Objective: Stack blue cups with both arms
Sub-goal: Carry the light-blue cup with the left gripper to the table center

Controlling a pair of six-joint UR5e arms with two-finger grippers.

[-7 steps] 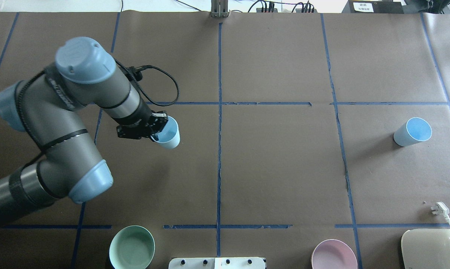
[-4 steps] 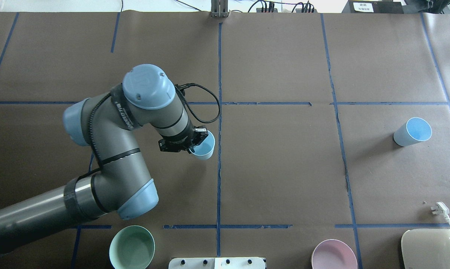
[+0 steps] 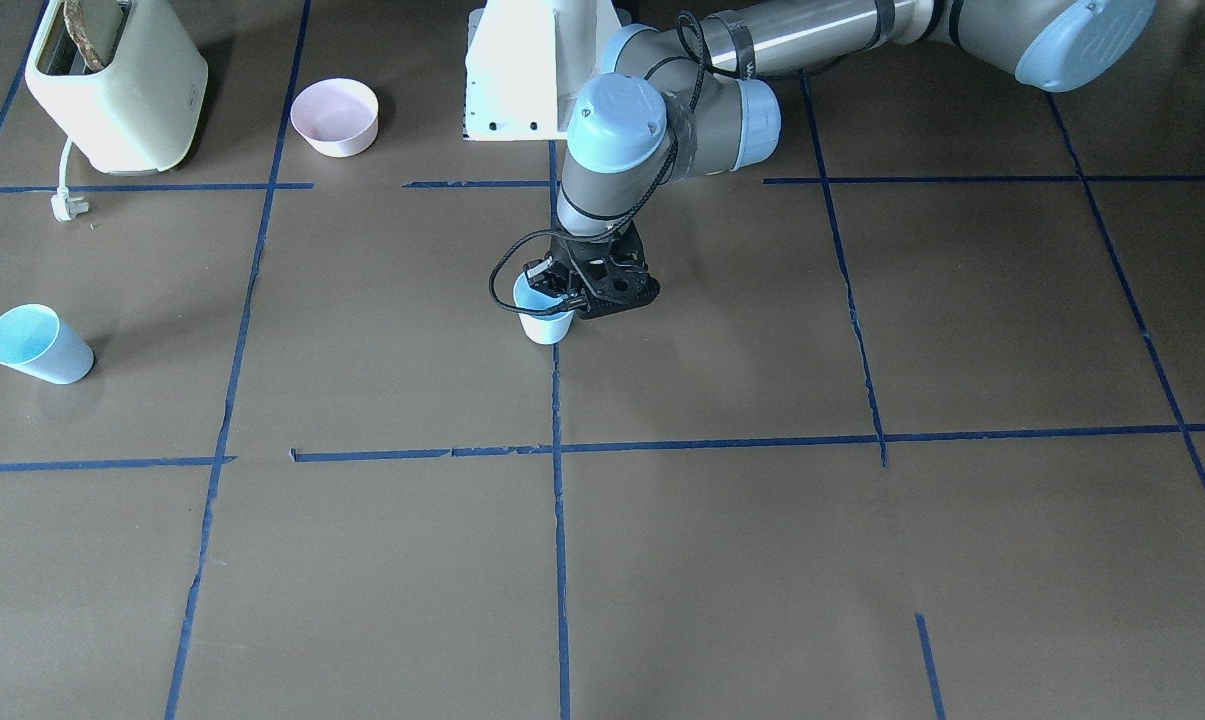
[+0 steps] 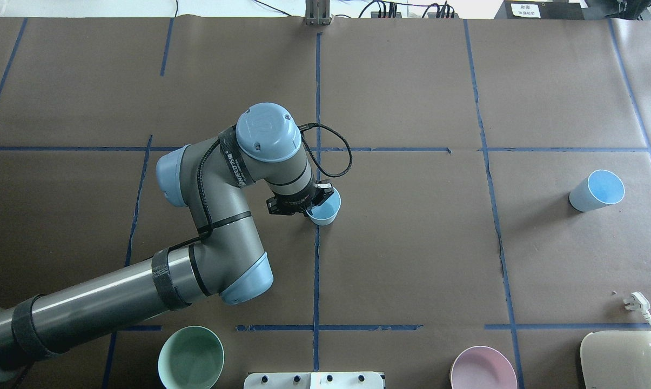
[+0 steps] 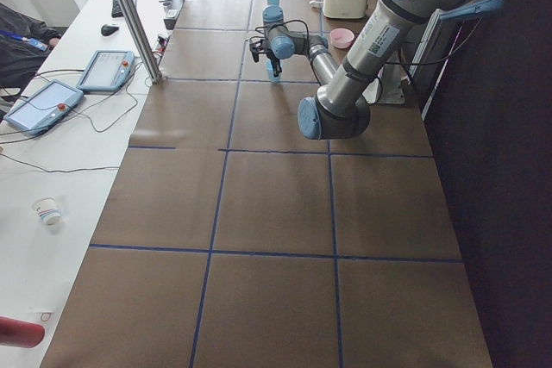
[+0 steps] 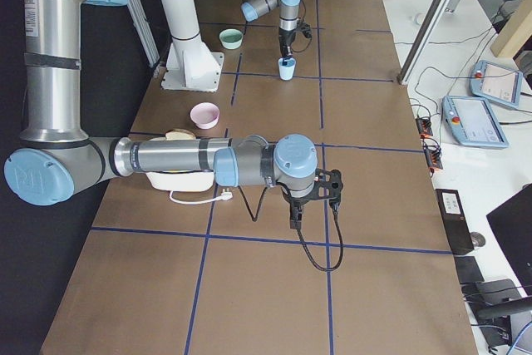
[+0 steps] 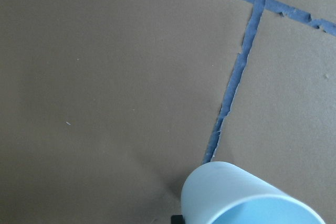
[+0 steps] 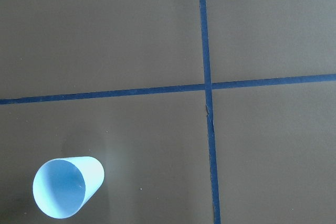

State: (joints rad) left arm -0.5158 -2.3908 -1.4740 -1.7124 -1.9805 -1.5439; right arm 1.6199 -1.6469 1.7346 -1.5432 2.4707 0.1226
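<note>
The blue cup's lower edge (image 3: 546, 341) rests level on the tabletop at the tape line (image 3: 555, 352) and the cup would stay upright, so it is time for my left gripper to let go.
My left gripper (image 4: 315, 203) is shut on the rim of one blue cup (image 4: 325, 212), upright at the table's centre tape line, at or just above the surface. It also shows in the front view (image 3: 545, 320) and the left wrist view (image 7: 236, 195). The second blue cup (image 4: 597, 190) stands alone far to the right, seen from above in the right wrist view (image 8: 66, 187). My right gripper (image 6: 296, 219) shows only in the exterior right view, pointing down over bare table; I cannot tell if it is open or shut.
A mint-green bowl (image 4: 190, 357) and a pink bowl (image 4: 483, 369) sit at the near edge beside the white pedestal base (image 3: 522, 70). A cream toaster (image 4: 625, 359) with a loose plug (image 4: 636, 302) stands at the near right corner.
My left arm has swung to the right with the blue cup in its gripper, from the left half of the table to the centre line. The second cup has not moved.
</note>
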